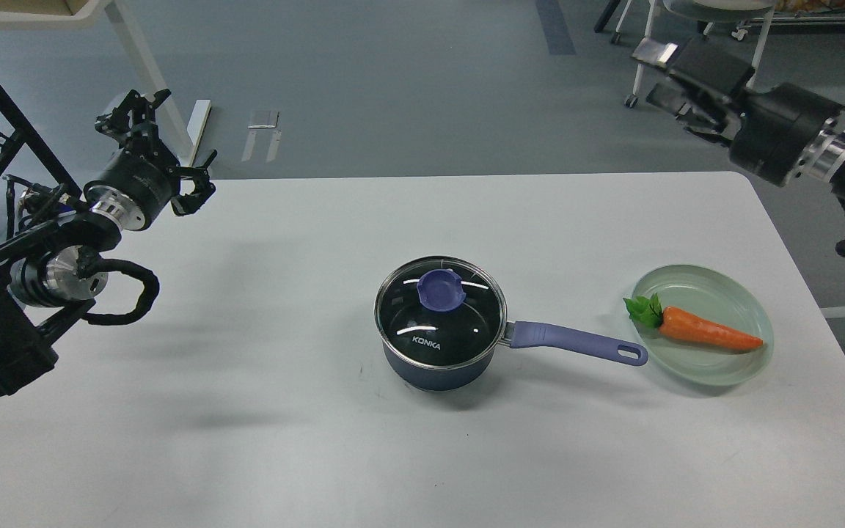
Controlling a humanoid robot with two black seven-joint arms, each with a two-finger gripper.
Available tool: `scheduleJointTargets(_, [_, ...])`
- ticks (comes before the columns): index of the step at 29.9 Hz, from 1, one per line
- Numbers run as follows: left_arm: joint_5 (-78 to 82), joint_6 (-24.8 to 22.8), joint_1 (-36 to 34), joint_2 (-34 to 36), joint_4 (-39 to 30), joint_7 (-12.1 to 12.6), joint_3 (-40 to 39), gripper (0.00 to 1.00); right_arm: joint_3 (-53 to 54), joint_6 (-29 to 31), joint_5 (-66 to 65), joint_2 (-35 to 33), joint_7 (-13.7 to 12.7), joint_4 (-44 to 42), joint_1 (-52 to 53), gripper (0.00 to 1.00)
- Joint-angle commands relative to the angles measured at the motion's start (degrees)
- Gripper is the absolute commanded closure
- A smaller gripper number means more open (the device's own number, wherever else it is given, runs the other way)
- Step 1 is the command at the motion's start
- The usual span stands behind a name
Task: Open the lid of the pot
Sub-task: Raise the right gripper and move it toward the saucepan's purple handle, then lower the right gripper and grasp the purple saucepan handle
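Observation:
Next, my right gripper takes hold of the pot [433, 370] by its handle's end [615, 349]. That grip then steadies the pot while its lid opens.
The dark navy pot [433, 370] stands at the middle of the white table, its periwinkle-blue handle [576, 345] pointing right. The glass lid [439, 312] sits flat on the pot, closing it, with its blue knob [439, 288] and white KONKA lettering on top. My left gripper [171, 145] hangs over the table's far left corner, well left of the pot, fingers spread and empty. My right gripper [659, 73] is raised beyond the table's far right corner, away from the pot, fingers apart and empty.
A pale green plate [708, 367] with an orange carrot [708, 331] lies right of the pot, near the handle's end. The table's far edge [466, 176] runs behind. A chair and table legs stand on the grey floor beyond.

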Motion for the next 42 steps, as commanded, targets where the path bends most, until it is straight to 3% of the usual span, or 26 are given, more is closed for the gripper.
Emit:
scheduleJointTargets(1, [0.27,0.15,-0.01,-0.01,-0.04,0.08,0.04,0.01,-9.38,-0.60,-16.28,-2.05,3.99,4.67,6.30,0.00])
scheduleJointTargets(4, [0.27,0.06,-0.01,-0.18,-0.04,0.09,0.04,0.01,-14.84,-1.22,-24.03,-2.32,5.85,5.20,9.12,0.00])
scheduleJointTargets(12, [1.67,0.06,-0.01,-0.45,-0.04,-0.09,0.04,0.01,-23.02,-1.39,-42.76,1.46,5.94,5.55,11.68,0.00])
scheduleJointTargets(21, [2.38,-0.12,-0.10,0.25,-0.13,-0.18,0.04,0.01,-33.39,-4.38,-48.83,3.75,6.38,3.01,10.45,0.01])
scheduleJointTargets(28, [2.38,0.06,-0.10,1.40,-1.62,-0.18,0.04,0.01,-33.75,-7.55,-50.77,5.76,6.47,-0.07,7.63,0.02])
scheduleJointTargets(33, [2.38,-0.03,-0.10,1.57,-1.62,-0.26,0.04,0.01,-33.93,-7.64,-50.95,8.67,6.47,-3.50,7.81,0.15])
scheduleJointTargets(37, [2.38,-0.03,-0.10,2.62,-1.62,-0.27,0.04,0.01,-33.93,-7.64,-50.95,10.16,6.47,-3.77,7.98,0.36])
scheduleJointTargets(42, [2.38,-0.21,-0.10,2.98,-1.62,-0.18,0.04,0.01,-34.02,-7.55,-50.95,10.60,6.38,-4.55,7.81,0.41])
